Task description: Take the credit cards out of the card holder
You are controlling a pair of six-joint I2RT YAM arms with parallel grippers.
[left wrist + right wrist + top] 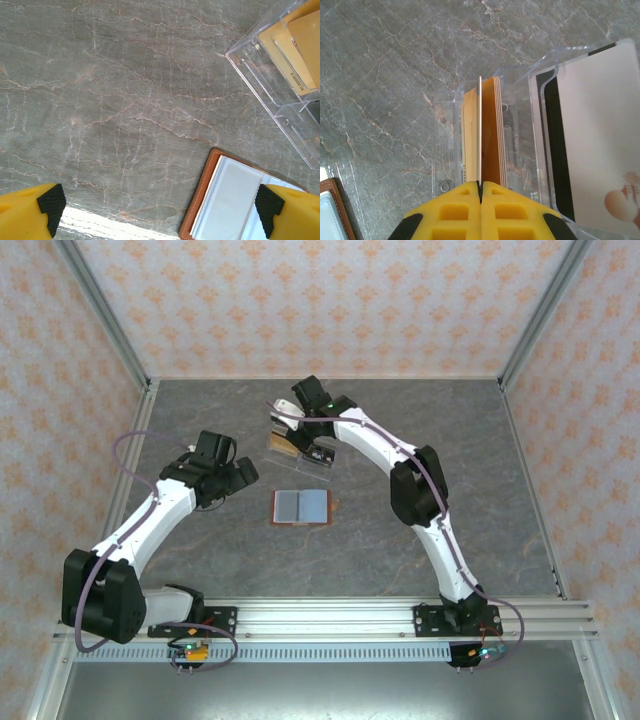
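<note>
The card stands in front of the other orange credit cards and would end in the slot, so it is time for my right gripper to open now.
The card holder (300, 506) lies open and flat mid-table, brown leather with grey-blue pockets; its corner (201, 195) shows in the left wrist view. My left gripper (243, 476) hovers just left of it, open, with nothing between the pads (50, 202). My right gripper (480, 186) is shut on an orange credit card (479, 125) seen edge-on, held over a slot of the clear tray (445, 150). Orange credit cards (492, 135) stand in that slot beside it. In the top view the right gripper (303, 443) is over the tray, behind the card holder.
The clear acrylic tray (290, 452) sits behind the card holder; its corner (260, 80) shows in the left wrist view. A white card with a black stripe (600, 135) lies in its neighbouring compartment. Patterned walls ring the grey marbled table (450, 440).
</note>
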